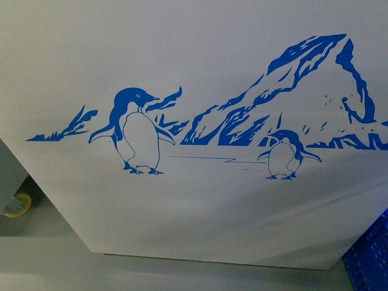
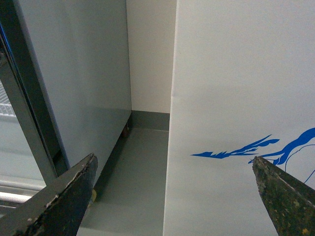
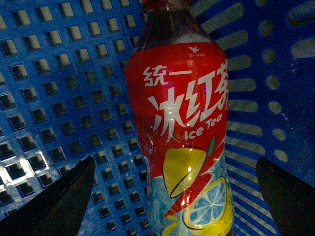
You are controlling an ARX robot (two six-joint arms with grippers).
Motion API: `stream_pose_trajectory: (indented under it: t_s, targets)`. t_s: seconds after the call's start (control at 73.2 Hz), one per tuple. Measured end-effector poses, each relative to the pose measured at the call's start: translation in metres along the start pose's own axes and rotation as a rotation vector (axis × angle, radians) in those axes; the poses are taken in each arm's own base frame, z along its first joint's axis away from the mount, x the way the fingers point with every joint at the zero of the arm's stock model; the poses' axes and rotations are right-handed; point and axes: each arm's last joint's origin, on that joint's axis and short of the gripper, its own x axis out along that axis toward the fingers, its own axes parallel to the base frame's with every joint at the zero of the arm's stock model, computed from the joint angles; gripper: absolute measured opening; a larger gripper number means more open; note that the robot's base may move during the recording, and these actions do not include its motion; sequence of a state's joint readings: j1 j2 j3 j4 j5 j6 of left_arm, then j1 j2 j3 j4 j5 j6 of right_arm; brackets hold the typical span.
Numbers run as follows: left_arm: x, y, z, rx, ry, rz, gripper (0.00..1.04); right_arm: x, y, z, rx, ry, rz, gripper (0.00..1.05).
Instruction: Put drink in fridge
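The drink needs to go in the fridge. My right gripper should next grab the Ice Tea bottle (image 3: 174, 98) by its lemon-printed lower body (image 3: 189, 191).
The fridge (image 1: 200, 73) fills the front view as a white side panel with a blue penguin-and-mountain decal. Neither arm shows there. In the right wrist view the drink (image 3: 179, 123), a dark bottle with a red Ice Tea label and lemon pictures, lies inside a blue plastic crate (image 3: 59, 93). My right gripper (image 3: 174, 196) is open, its dark fingers (image 3: 64, 201) on either side of the bottle with gaps to both. My left gripper (image 2: 174, 194) is open and empty, facing the fridge's white panel (image 2: 236, 98) near its corner.
A taller grey cabinet (image 2: 78, 78) with a dark-framed glass door stands beside the fridge, with a narrow strip of grey floor (image 2: 133, 177) between them. A castor (image 1: 17, 205) shows low at the fridge's left. The blue crate's corner (image 1: 370, 254) sits at bottom right.
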State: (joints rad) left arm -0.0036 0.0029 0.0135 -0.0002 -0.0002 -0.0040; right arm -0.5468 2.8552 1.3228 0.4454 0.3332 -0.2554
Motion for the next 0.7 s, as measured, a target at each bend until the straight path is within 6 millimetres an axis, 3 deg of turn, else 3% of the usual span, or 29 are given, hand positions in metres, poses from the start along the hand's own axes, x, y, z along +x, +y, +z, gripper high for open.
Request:
stream_pose_trajectory:
  t_s: [0.697]
  targets:
    - [0.0,0.0,0.0,0.0,0.0,0.0,0.97,0.04,-0.003,-0.019,0.015,0.098,-0.055,0.98]
